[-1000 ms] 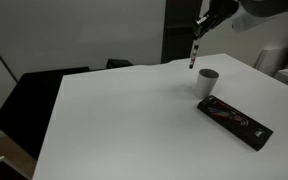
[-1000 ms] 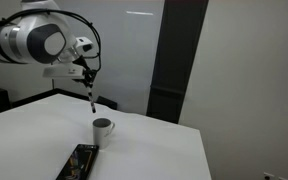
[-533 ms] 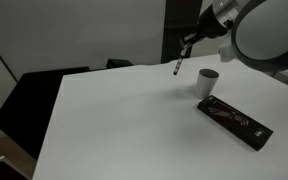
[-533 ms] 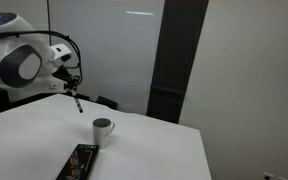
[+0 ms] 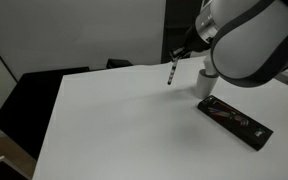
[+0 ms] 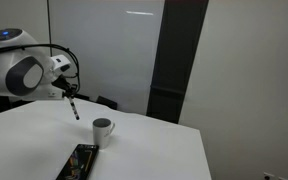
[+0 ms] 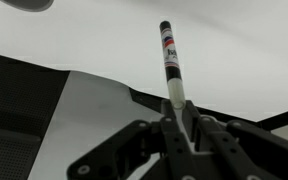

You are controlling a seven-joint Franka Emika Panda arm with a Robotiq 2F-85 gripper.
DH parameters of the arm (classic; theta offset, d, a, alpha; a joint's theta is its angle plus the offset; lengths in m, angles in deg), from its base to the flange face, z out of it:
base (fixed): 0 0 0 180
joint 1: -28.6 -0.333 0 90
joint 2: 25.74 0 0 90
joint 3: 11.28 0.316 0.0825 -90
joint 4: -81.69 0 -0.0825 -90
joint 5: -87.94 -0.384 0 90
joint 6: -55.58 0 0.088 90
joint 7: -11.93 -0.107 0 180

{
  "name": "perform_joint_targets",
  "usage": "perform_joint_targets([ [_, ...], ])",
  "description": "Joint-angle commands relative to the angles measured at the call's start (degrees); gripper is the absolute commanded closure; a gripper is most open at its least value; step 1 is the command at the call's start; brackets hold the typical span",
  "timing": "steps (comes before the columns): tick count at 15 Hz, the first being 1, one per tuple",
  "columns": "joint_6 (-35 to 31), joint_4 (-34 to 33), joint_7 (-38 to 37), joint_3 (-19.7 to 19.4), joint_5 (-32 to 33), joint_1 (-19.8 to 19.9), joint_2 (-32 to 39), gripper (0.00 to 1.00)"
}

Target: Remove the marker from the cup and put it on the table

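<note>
The marker stays held tilted in the air by my gripper for now, as it would fall loosely onto the white table beside the cup if I opened now. I should lower it about 8 cm first, then let go.
My gripper (image 7: 177,112) is shut on the marker (image 7: 170,62), a thin stick with a dark tip and a red-marked band. In both exterior views the marker (image 5: 171,72) (image 6: 74,108) hangs tilted from the gripper (image 5: 177,54) (image 6: 69,92), in the air above the white table (image 5: 124,120) (image 6: 24,135). The light-grey cup (image 5: 203,82) (image 6: 102,129) stands on the table apart from the marker; the arm partly hides it in an exterior view. In the wrist view only an edge of the cup (image 7: 29,4) shows at the top left.
A flat black slab with reddish marks (image 5: 234,120) (image 6: 77,163) lies on the table near the cup. Black box-like things (image 5: 29,95) stand past the table's edge. The arm's large white body (image 5: 249,40) (image 6: 19,75) hangs over the table.
The gripper has carried the marker sideways away from the cup, and the marker has tilted and come lower toward the table. The cup and slab have not moved.
</note>
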State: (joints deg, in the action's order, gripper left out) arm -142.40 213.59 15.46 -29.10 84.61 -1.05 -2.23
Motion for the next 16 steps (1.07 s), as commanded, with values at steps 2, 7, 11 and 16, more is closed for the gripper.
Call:
perform_joint_targets([
  [2, 0.01, -4.24, -1.84, 1.74, -0.03, 1.91, 5.16, 0.94],
  [7, 0.01, -6.61, -1.97, 2.63, -0.46, 2.69, 9.54, 0.94],
  [11, -0.18, -7.84, -0.10, 4.38, -3.15, 4.07, 12.39, 0.94],
  [16, -0.34, -7.71, -0.20, 4.82, -5.73, 4.95, 13.15, 0.94],
])
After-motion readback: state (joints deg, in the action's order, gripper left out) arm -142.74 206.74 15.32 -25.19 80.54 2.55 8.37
